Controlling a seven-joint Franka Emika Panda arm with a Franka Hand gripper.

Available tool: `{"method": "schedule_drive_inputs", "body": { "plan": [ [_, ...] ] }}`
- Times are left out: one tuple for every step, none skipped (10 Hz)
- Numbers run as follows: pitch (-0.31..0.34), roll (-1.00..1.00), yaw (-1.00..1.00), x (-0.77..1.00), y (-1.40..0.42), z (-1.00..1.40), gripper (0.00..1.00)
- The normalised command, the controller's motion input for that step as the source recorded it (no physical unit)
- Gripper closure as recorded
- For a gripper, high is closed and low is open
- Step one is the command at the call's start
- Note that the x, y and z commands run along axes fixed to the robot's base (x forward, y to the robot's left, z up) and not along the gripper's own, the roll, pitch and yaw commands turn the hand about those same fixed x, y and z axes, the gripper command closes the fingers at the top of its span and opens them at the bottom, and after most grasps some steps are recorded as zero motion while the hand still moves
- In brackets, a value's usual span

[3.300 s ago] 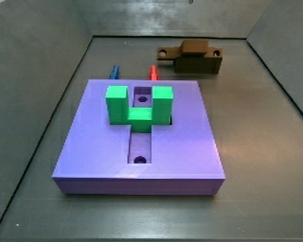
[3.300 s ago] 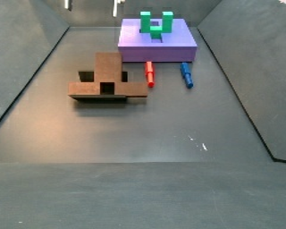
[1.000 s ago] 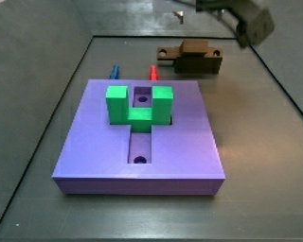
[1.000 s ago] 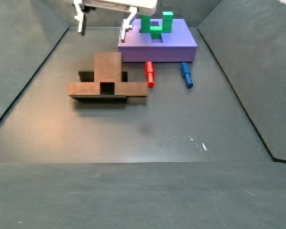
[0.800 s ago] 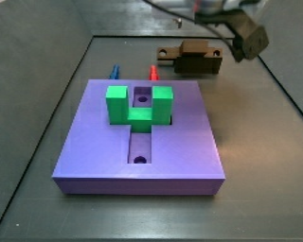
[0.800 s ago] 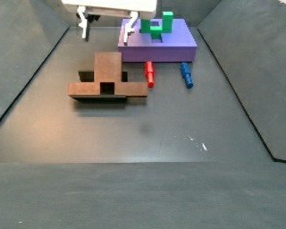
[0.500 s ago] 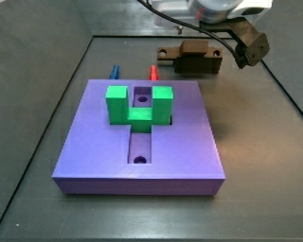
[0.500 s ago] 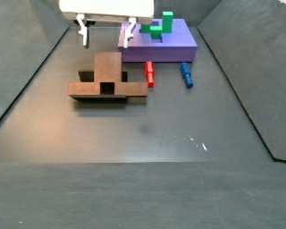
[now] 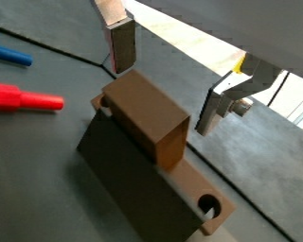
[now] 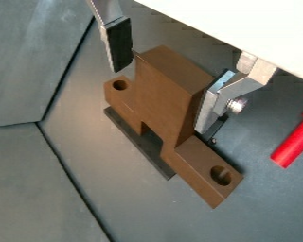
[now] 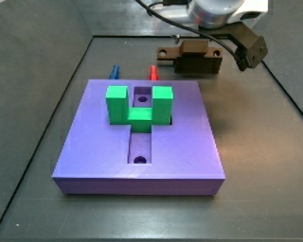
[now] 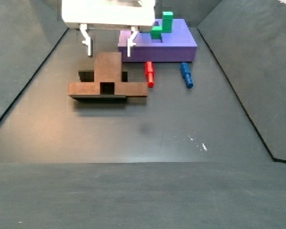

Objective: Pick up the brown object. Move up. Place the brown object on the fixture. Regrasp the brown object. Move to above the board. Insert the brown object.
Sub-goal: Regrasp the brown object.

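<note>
My gripper reaches the brown object and grabs its raised stub [image 9: 161, 104] next, so its holed bar stays free for the insertion into the board.
The brown object [image 12: 105, 70] lies on the dark fixture [image 12: 110, 98] left of the purple board [image 12: 172, 51]. In both wrist views its raised stub [image 10: 161, 85] stands between my fingers, with a round hole near one end [image 10: 222, 176]. My gripper [image 12: 108, 43] is open, its fingers [image 9: 120, 47] on either side of the stub and apart from it. In a side view the gripper [image 11: 225, 43] hangs over the brown object [image 11: 189, 50] and fixture [image 11: 203, 67]. The board [image 11: 180, 142] bears the green U-shaped block [image 11: 139, 104].
A red peg [image 12: 149, 73] and a blue peg [image 12: 186, 74] lie between the fixture and the board; they also show in a wrist view as red peg [image 9: 22, 96] and blue peg [image 9: 8, 54]. Grey walls enclose the floor.
My gripper has come down from high above to just over the brown object, jaws still open. The brown object, fixture and board have not moved.
</note>
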Motion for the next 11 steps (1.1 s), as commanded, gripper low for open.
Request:
{"method": "schedule_drive_inputs", "body": {
  "plan": [
    [0.000,-0.03,0.08,0.05,-0.01,-0.29,0.00],
    [0.000,0.00,0.07,0.07,-0.02,-0.28,0.00],
    [0.000,0.00,0.04,0.09,0.00,-0.25,0.00],
    [0.026,0.01,0.01,0.09,0.00,-0.22,0.00],
    [0.009,0.01,0.00,0.07,0.00,-0.21,0.00],
    [0.000,0.00,0.00,0.00,0.00,-0.11,0.00],
    [0.000,0.00,0.00,0.00,0.00,-0.17,0.00],
    [0.000,0.06,0.00,0.00,0.00,-0.21,0.00],
    [0.000,0.00,0.00,0.00,0.00,-0.06,0.00],
    [0.000,0.00,0.00,0.00,0.00,0.00,0.00],
    [0.000,0.00,0.00,0.00,0.00,0.00,1.00]
  ]
}}
